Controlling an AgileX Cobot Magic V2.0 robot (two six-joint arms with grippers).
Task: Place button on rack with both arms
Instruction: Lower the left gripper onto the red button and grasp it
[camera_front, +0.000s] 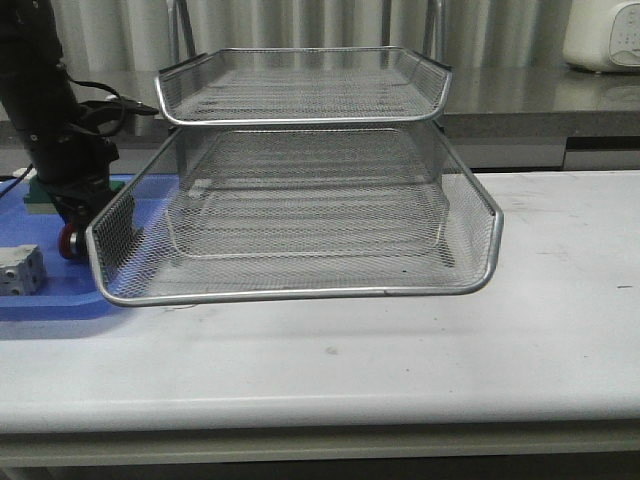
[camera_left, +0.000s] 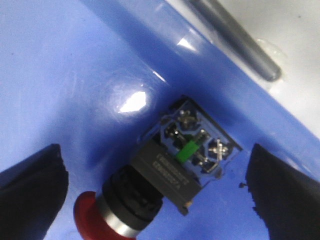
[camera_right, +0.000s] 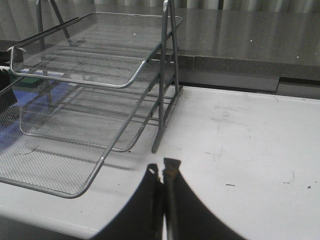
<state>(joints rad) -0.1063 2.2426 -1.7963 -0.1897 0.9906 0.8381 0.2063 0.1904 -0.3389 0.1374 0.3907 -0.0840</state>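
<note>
In the left wrist view the open fingers of my left gripper reach down beside the button's black body (camera_left: 165, 170), so my left gripper closes on it next.
The button (camera_left: 167, 170) lies on its side on the blue tray (camera_left: 65, 75), red cap toward the camera and black body behind it. My left gripper (camera_left: 156, 192) is open, one finger (camera_left: 30, 192) on each side of the button with gaps to it. In the front view the left arm (camera_front: 55, 120) reaches down at the far left, and the red cap (camera_front: 68, 241) shows just below it. The wire rack (camera_front: 300, 293) stands mid-table, its tiers empty. My right gripper (camera_right: 163, 171) is shut and empty over the white table, right of the rack (camera_right: 120, 84).
A white grey-dotted block (camera_front: 20, 268) sits on the blue tray (camera_front: 50, 302) in front of the left arm, and a green block (camera_front: 34, 192) behind it. A grey rod (camera_left: 235, 37) lies on the table beside the tray rim. White table (camera_front: 560, 260) stretches right of the rack.
</note>
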